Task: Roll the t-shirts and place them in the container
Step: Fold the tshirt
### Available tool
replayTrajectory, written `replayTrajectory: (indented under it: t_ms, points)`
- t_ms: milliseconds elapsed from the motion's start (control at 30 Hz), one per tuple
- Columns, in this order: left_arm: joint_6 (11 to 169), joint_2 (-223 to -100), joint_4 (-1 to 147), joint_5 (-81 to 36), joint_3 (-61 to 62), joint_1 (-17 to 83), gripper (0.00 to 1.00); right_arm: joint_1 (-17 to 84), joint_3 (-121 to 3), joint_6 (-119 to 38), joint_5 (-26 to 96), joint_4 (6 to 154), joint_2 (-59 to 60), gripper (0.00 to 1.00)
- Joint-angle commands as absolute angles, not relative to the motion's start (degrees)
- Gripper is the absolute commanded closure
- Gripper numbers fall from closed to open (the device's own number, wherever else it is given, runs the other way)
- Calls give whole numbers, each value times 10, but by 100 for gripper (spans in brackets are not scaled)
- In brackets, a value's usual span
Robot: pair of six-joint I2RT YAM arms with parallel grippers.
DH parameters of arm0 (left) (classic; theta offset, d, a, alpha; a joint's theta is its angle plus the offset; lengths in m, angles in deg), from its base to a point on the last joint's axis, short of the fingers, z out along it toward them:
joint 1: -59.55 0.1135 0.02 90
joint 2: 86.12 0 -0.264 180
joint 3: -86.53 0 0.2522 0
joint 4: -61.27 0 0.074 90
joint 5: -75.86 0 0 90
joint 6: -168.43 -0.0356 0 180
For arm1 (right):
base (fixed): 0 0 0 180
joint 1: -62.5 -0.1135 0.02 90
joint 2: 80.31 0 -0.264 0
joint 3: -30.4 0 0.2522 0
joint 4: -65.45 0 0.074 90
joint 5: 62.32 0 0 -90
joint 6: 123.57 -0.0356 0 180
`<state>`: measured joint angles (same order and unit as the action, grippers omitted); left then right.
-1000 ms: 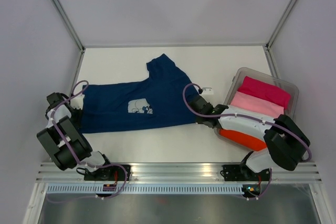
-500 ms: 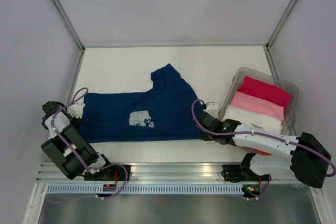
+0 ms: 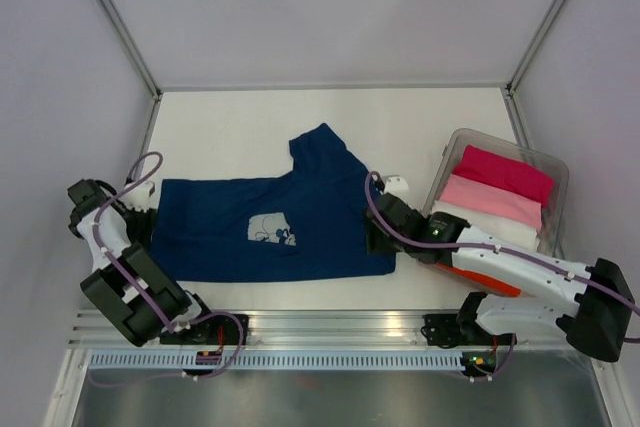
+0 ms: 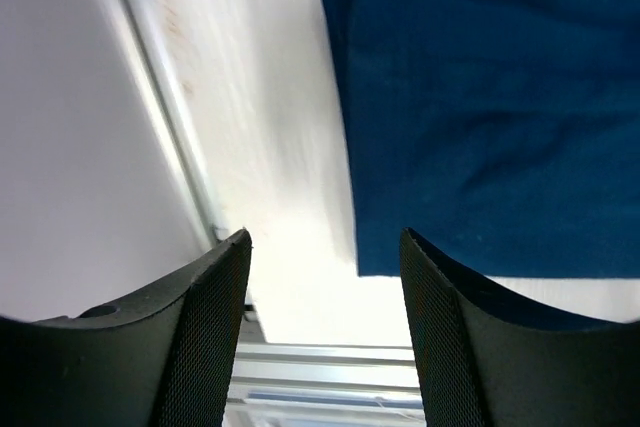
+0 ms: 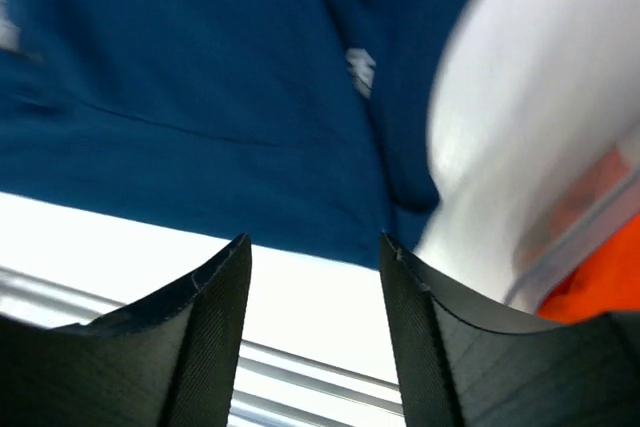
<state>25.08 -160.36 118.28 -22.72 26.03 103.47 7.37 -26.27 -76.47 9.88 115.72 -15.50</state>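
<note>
My right gripper should next grab the far-side shoulder of the t-shirt, beside the sleeve. Then it can fold that side inward for rolling.
A dark navy-blue t-shirt (image 3: 250, 217) with a small white chest print (image 3: 268, 230) lies spread flat on the white table (image 3: 400, 127). My left gripper (image 3: 143, 215) stands open at its left hem. In the left wrist view the left gripper (image 4: 325, 239) holds nothing, and the navy cloth (image 4: 480, 97) lies ahead and to the right. My right gripper (image 3: 375, 240) hangs open over the shirt's right edge. The right gripper (image 5: 315, 242) is empty in its wrist view, with the navy cloth (image 5: 200, 67) just beyond the tips.
A clear plastic bin (image 3: 563, 179) at the right holds folded magenta (image 3: 505, 172), pale pink (image 3: 490, 199), white (image 3: 475, 219) and orange-red (image 3: 490, 282) tees. An aluminium rail (image 3: 340, 325) runs along the near edge. Enclosure walls stand on three sides.
Both grippers, shut on the navy shirt's ends, have opened and let go. The shirt was drawn nearer and now lies flat. The left gripper backed off leftward.
</note>
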Motion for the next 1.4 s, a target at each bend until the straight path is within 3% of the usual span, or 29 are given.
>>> replayTrajectory:
  t_ms: [0, 100, 200, 433, 633, 833, 1100, 1300, 1367]
  points:
    - [296, -1604, 1178, -274, 193, 1010, 34, 72, -384, -694, 87, 1154, -138, 39]
    - [350, -1628, 1178, -299, 143, 973, 33, 79, -485, -621, 83, 1138, -78, 36]
    - [407, -1669, 1172, -333, 102, 938, 32, 151, -590, -560, 146, 1119, 9, 36]
    - [491, -1776, 1084, -259, 53, 856, 31, 257, -752, -504, 192, 1053, 226, 37]
    - [543, -1906, 1056, -201, -47, 857, 31, 315, -937, -535, 206, 1082, 473, 38]
    - [550, -2003, 1060, -202, -99, 856, 31, 339, -1088, -555, 241, 1117, 620, 37]
    - [557, -2051, 1063, -232, -119, 857, 33, 344, -1107, -558, 254, 1121, 640, 42]
    - [558, -2059, 1073, -259, -118, 856, 44, 346, -1112, -565, 269, 1132, 644, 44]
    - [554, -2057, 1079, -264, -114, 856, 48, 346, -1116, -569, 274, 1137, 648, 50]
